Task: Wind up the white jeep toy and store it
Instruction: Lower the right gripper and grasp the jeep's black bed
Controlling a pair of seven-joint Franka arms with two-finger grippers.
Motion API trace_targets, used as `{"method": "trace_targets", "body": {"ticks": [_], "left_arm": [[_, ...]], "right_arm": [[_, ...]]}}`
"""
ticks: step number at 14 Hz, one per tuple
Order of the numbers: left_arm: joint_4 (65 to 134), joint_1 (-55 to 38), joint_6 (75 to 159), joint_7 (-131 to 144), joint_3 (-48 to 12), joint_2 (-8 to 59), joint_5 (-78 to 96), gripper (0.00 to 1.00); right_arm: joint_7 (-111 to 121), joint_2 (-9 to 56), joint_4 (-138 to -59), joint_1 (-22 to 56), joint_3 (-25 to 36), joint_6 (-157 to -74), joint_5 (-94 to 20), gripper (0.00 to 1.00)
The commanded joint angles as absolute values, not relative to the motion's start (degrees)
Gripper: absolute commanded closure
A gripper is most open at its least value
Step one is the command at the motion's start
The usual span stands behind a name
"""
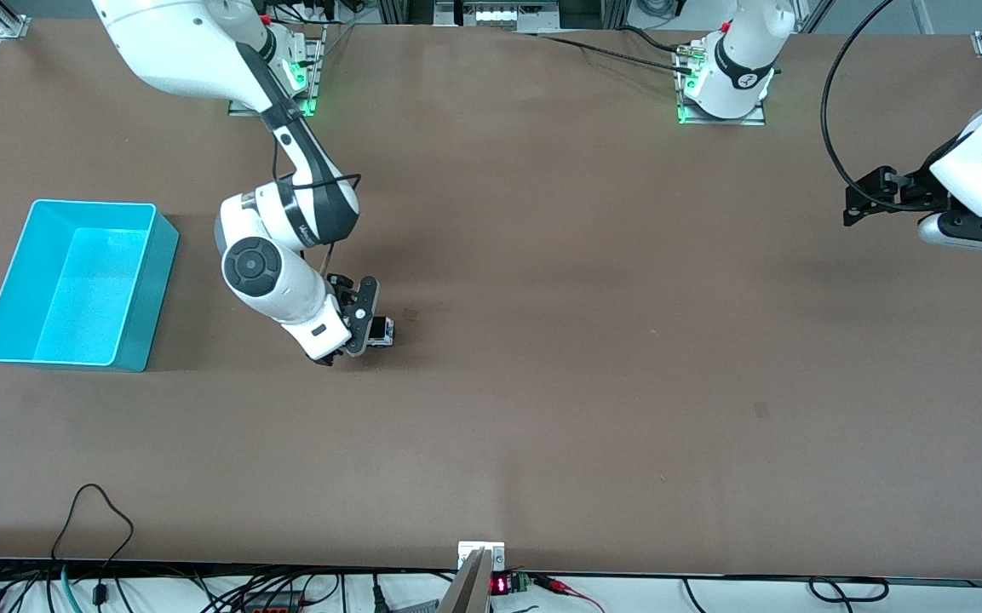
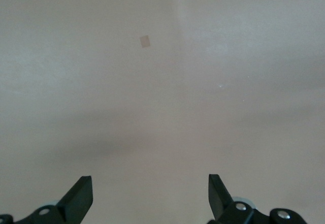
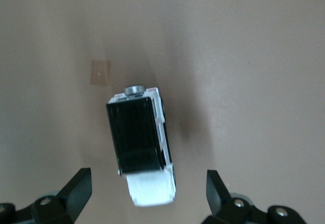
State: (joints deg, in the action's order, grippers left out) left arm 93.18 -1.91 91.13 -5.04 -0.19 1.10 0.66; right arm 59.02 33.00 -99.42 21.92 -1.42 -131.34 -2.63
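Next, my right gripper grabs the white jeep toy by its black-roofed body [image 3: 136, 135] to store it in the turquoise bin.
The white jeep toy [image 1: 382, 331], tiny with a black roof, sits on the brown table. In the right wrist view the jeep [image 3: 142, 150] lies on the table between the two spread fingers, touching neither. My right gripper [image 1: 364, 322] is open, low over the jeep, its fingers to either side of it [image 3: 147, 193]. My left gripper [image 1: 865, 197] is open and empty, waiting up in the air at the left arm's end of the table; its wrist view shows only bare table between the fingertips [image 2: 150, 196].
A turquoise bin [image 1: 82, 283] stands empty at the right arm's end of the table, beside the right arm. A small tape patch [image 1: 410, 314] lies on the table beside the jeep. Cables [image 1: 99, 528] hang at the table's front edge.
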Motion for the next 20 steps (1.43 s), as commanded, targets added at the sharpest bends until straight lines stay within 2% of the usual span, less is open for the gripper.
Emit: {"method": "trace_targets", "body": {"ticks": [1,8,9,10,11,14,17,20], "left_arm": [[93.34,-2.11,90.09,-4.48,-0.26,0.09,0.26,0.0],[93.34,-2.2,89.3,-4.48,-0.26,0.17,0.26,0.0],[93.25,-2.2,89.3,-4.48,-0.26,0.09,0.26,0.0],[92.56,-2.2,88.86,-4.48,-0.26,0.17,0.26,0.0],[92.11,-2.2,88.77,-4.48,-0.26,0.35,0.26,0.0],[91.93,-2.2,88.59,-4.48,-0.7,0.35,0.26,0.0],[91.85,-2.2,88.59,-4.57,-0.7,0.35,0.26,0.0],[91.85,-2.2,88.59,-4.57,-0.7,0.44,0.26,0.0]], "right_arm": [[60.29,32.96,-102.56,21.62,-2.29,-135.87,-3.96,0.0],[60.38,35.07,-104.77,21.8,-2.37,-142.2,-3.87,0.0],[60.47,35.07,-104.77,21.88,-2.37,-142.21,-3.78,0.09],[62.82,35.07,-104.77,21.88,-2.46,-142.29,-3.52,0.32],[68.06,35.07,-104.5,21.88,-2.46,-142.47,-3.6,0.59],[70.49,34.72,-104.5,21.71,-2.46,-142.65,-3.95,0.99],[67.33,32.88,-104.15,21.8,-2.37,-141.51,-3.96,1.0],[62.77,30.16,-100.82,21.36,-1.32,-132.39,-3.69,1.0]]}}
